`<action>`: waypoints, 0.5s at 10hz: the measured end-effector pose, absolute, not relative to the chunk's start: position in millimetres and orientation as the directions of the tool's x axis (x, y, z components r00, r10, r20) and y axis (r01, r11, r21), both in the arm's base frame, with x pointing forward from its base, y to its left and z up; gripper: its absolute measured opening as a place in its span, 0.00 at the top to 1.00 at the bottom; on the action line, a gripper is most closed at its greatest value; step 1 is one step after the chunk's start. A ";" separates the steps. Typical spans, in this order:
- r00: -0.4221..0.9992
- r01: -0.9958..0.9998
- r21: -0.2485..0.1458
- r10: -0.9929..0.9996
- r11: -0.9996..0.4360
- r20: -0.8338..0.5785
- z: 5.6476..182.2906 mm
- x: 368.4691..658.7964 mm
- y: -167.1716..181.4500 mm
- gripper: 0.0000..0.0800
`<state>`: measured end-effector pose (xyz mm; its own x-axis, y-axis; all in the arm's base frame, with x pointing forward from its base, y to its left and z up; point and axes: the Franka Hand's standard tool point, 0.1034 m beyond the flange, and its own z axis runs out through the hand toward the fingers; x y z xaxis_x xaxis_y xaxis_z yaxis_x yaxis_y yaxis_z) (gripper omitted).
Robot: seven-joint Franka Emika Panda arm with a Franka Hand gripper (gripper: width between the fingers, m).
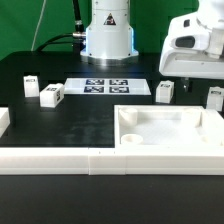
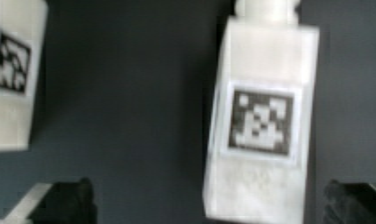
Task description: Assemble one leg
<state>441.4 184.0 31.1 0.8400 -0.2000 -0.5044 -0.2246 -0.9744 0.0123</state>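
Note:
I should use my gripper to grab the leg by its tagged body (image 1: 215,99) (image 2: 261,125) next. Its narrow end then stays free to go into the tabletop's corner hole.
In the wrist view a leg (image 2: 265,110), a white block with a black-and-white tag on its side, lies on the black table between my dark fingertips (image 2: 60,200). It is nearer one finger than the other, and neither finger touches it. My gripper (image 2: 211,205) is open and empty. A second leg (image 2: 11,75) shows at the frame's edge. In the exterior view my gripper (image 1: 188,72) hangs above the table at the exterior view's right, between two legs (image 1: 165,91) (image 1: 213,97). Two more legs (image 1: 30,85) (image 1: 50,94) lie at the left.
The large white tray-like part (image 1: 165,112) with round corner holes lies at the front right. The marker board (image 1: 110,86) lies in front of the robot base (image 1: 108,35). A low white wall (image 1: 60,162) runs along the front edge.

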 end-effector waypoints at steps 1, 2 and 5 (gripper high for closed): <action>0.809 -0.225 0.020 -0.198 -0.974 -0.553 29.5 443.9 185.5 0.19; 0.753 -0.238 0.029 -0.204 -0.971 -0.626 29.9 440.3 186.2 0.19; 0.653 -0.249 0.053 -0.208 -0.967 -0.728 19.4 435.0 182.0 0.19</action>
